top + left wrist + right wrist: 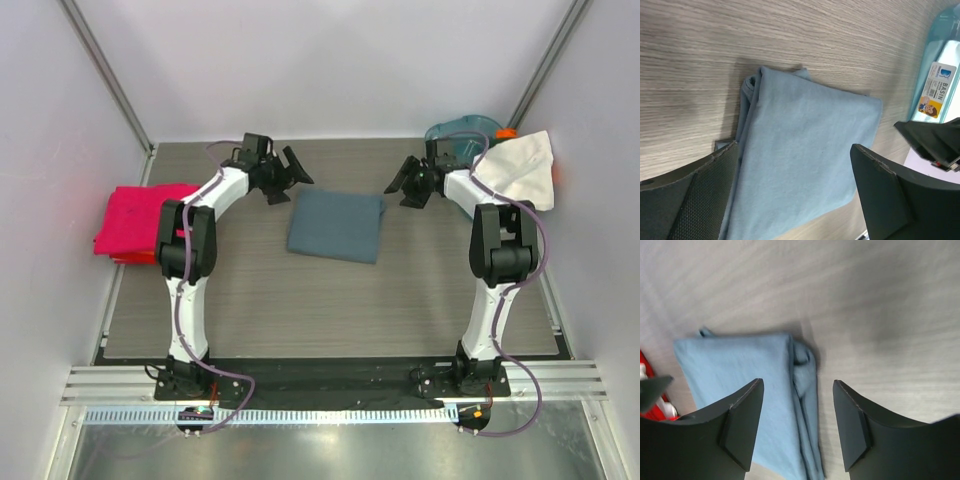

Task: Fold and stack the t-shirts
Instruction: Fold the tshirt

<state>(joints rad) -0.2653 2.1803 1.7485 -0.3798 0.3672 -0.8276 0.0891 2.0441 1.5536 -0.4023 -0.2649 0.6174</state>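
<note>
My right gripper grabs the folded t-shirt's layered far corner next, opposite my left gripper. The t-shirt stays folded, to stack it flat.
A slate blue-grey t-shirt (336, 226) lies folded into a rectangle in the middle of the table; it also shows in the left wrist view (805, 155) and the right wrist view (745, 375). My left gripper (288, 176) is open and empty above its far left corner. My right gripper (411, 184) is open and empty above its far right corner. A folded magenta pink shirt (140, 215) lies on an orange-red one (135, 258) at the left edge. A white shirt (522, 166) hangs over the tub at the far right.
A teal plastic tub (458, 135) stands in the far right corner; its labelled side shows in the left wrist view (939, 75). Grey walls close in the table (300, 310) on three sides. A metal rail runs along the near edge.
</note>
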